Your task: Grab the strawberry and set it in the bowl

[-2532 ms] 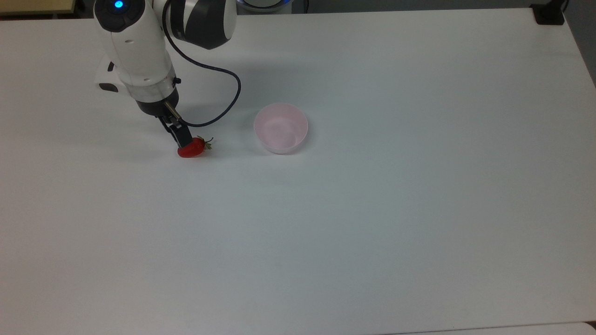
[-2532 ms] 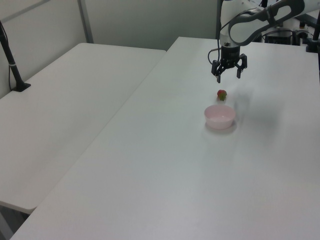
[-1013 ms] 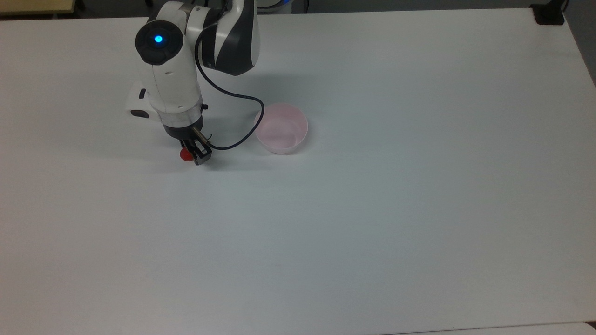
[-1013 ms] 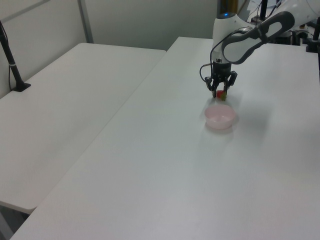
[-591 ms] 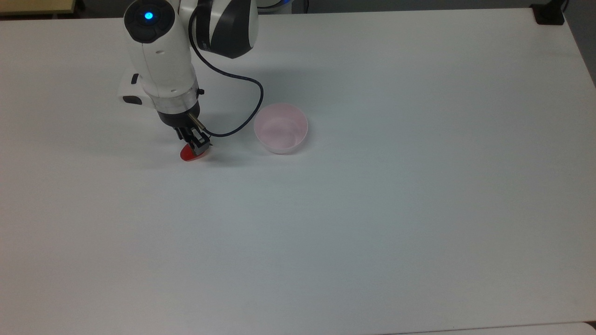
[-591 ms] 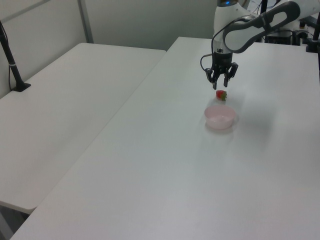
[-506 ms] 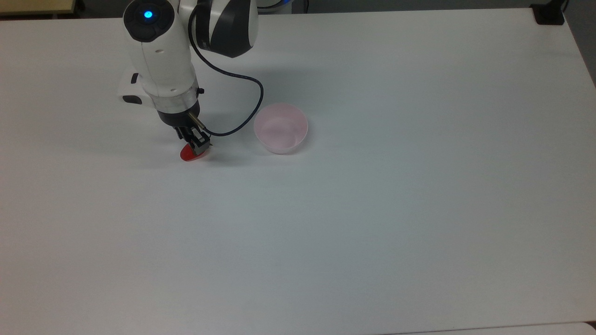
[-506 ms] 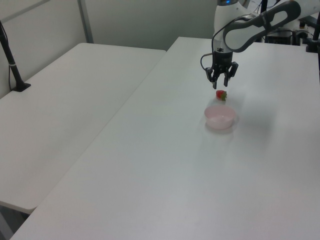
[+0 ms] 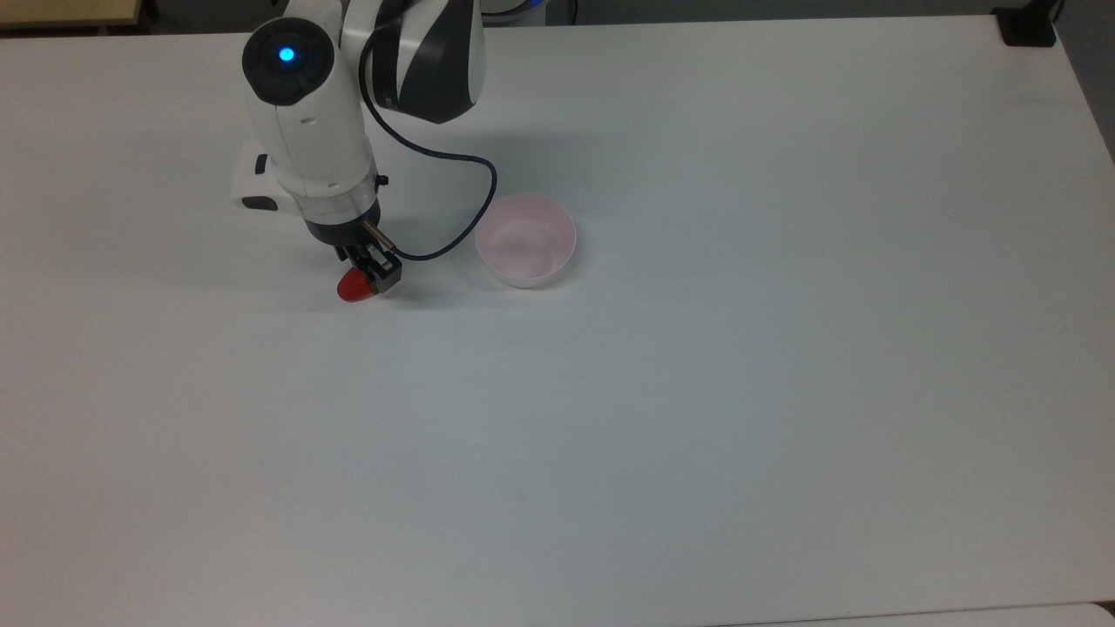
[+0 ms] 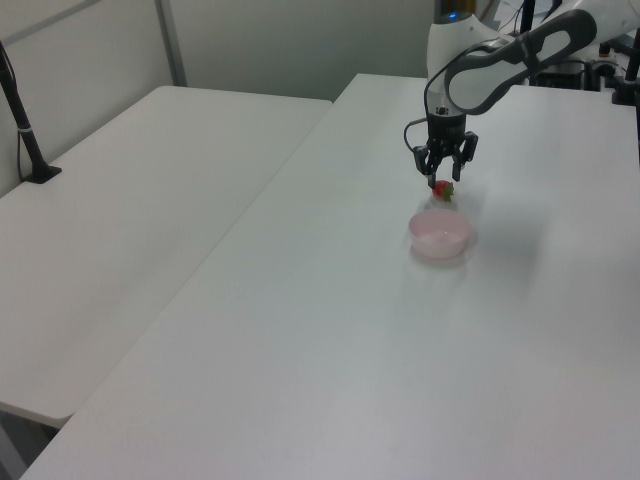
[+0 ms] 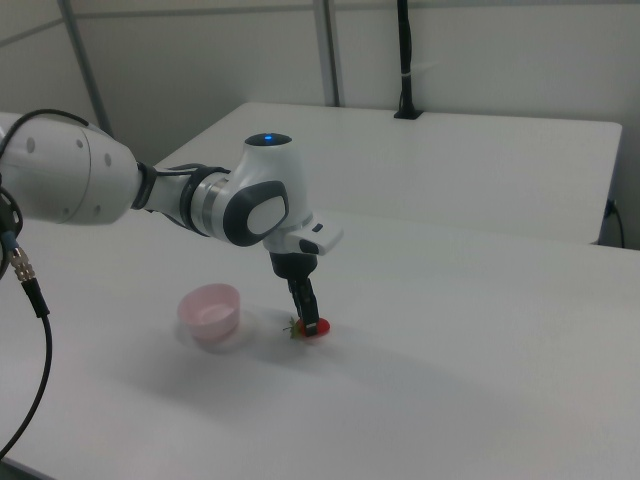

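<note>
Next, my gripper grabs the strawberry by its red body (image 10: pixel 440 188) to put the strawberry in the bowl (image 10: pixel 440 232).
The strawberry (image 9: pixel 352 287) (image 10: pixel 442 188) (image 11: pixel 316 327) lies on the white table (image 9: pixel 697 392), its red tip showing in the top view beside the black fingers. My gripper (image 9: pixel 373 275) (image 10: pixel 443 179) (image 11: pixel 309 316) is low over it and open, one finger on each side of the fruit in the left view. The pale pink bowl (image 9: pixel 525 239) (image 10: pixel 440 232) (image 11: pixel 209 308) stands upright and holds nothing, a short way to the top view's right of the strawberry.
A black cable (image 9: pixel 466 213) loops from the wrist toward the bowl's rim. A second white table (image 10: pixel 130 200) adjoins on the left view's left, with a black post (image 10: pixel 20 110) on it. A black clamp (image 9: pixel 1026 26) sits at the table's far right corner.
The gripper dropped onto the strawberry earlier, rose without it, and has now come down over it again. The strawberry and the bowl stayed in place.
</note>
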Robot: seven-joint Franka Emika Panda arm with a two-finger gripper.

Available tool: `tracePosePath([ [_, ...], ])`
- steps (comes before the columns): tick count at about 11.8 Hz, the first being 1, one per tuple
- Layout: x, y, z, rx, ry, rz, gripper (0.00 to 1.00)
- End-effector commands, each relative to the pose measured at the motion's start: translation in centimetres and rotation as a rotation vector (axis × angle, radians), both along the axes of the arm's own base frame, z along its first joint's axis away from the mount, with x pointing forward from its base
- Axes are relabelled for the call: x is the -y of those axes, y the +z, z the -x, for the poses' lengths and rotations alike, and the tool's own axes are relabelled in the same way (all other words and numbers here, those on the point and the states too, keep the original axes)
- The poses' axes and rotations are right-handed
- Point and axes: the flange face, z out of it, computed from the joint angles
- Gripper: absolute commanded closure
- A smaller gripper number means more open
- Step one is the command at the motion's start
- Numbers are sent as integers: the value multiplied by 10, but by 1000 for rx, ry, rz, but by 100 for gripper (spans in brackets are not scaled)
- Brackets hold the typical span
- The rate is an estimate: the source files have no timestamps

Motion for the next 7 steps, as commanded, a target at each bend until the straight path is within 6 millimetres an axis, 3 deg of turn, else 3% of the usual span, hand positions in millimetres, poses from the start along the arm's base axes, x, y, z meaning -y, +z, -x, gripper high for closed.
tracePosePath([
  [1, -4, -1, 3, -17, 40, -24, 51],
  [4, -4, -6, 4, -24, 54, -24, 62],
  [7, -3, -5, 4, -25, 63, -24, 64],
])
